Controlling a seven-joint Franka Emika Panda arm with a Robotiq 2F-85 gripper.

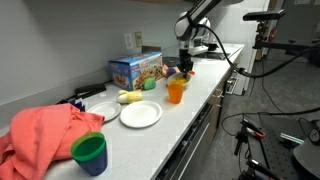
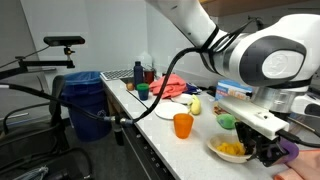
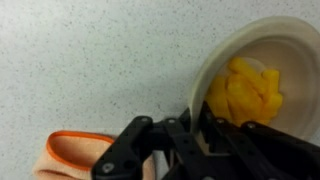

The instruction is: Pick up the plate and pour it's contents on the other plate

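The small pale yellow bowl would come up with its yellow pieces inside if I lifted my gripper now, because my gripper's fingers are closed over the bowl's rim.
The small pale yellow bowl (image 3: 205,75) lies on the speckled counter with a heap of yellow pieces (image 3: 245,92) inside it. It also shows in an exterior view (image 2: 222,152), with the pieces (image 2: 232,149) in it. My gripper (image 3: 185,125) has one finger inside the rim and one outside, closed on the bowl's edge. The gripper shows in both exterior views (image 1: 185,66) (image 2: 262,148), at one end of the row of objects. The large white plate (image 1: 140,114) (image 2: 168,113) lies further along the counter, beyond the orange cup.
An orange cup (image 1: 176,92) (image 2: 183,125) (image 3: 70,150) stands between the bowl and the large white plate. A pale yellow fruit toy (image 1: 128,97), a smaller white dish (image 1: 103,110), a colourful box (image 1: 135,68), a green cup (image 1: 90,153) and a pink cloth (image 1: 45,132) also sit on the counter.
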